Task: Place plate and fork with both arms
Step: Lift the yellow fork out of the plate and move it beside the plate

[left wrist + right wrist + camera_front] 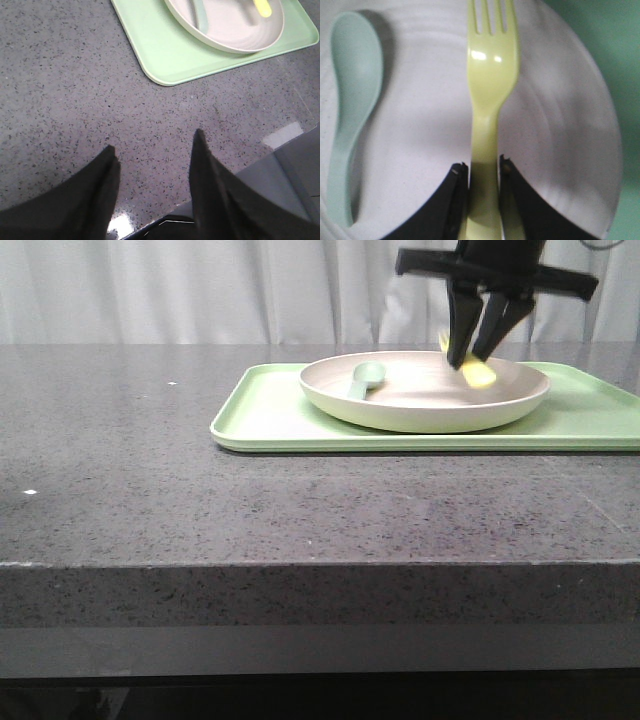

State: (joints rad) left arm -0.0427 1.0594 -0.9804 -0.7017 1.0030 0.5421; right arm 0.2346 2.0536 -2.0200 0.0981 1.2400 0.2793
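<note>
The fork's teeth are still hanging inside the plate's rim. I should move the yellow fork (480,374) about 11 cm across, past the plate's rim on the side away from the spoon, and lower it about 5 cm onto the light-green tray before my right gripper opens.
The cream-white plate (420,405) (235,40) (420,100) rests on the light-green tray (270,415) at the back right of the table. My right gripper (475,362) (483,162) hangs over the plate's right half, shut on the handle of the yellow fork (480,374) (490,75), whose tines point away over the plate's floor. The fork (262,7) also shows at the edge of the left wrist view. My left gripper (155,140) is open and empty above bare tabletop near the table's front edge, well short of the tray (165,55).
A pale grey-green spoon (365,378) (200,15) (350,75) lies in the plate's left half, beside the fork. The tray runs off the right side of the front view. Dark speckled tabletop (150,490) spreads left of and in front of the tray.
</note>
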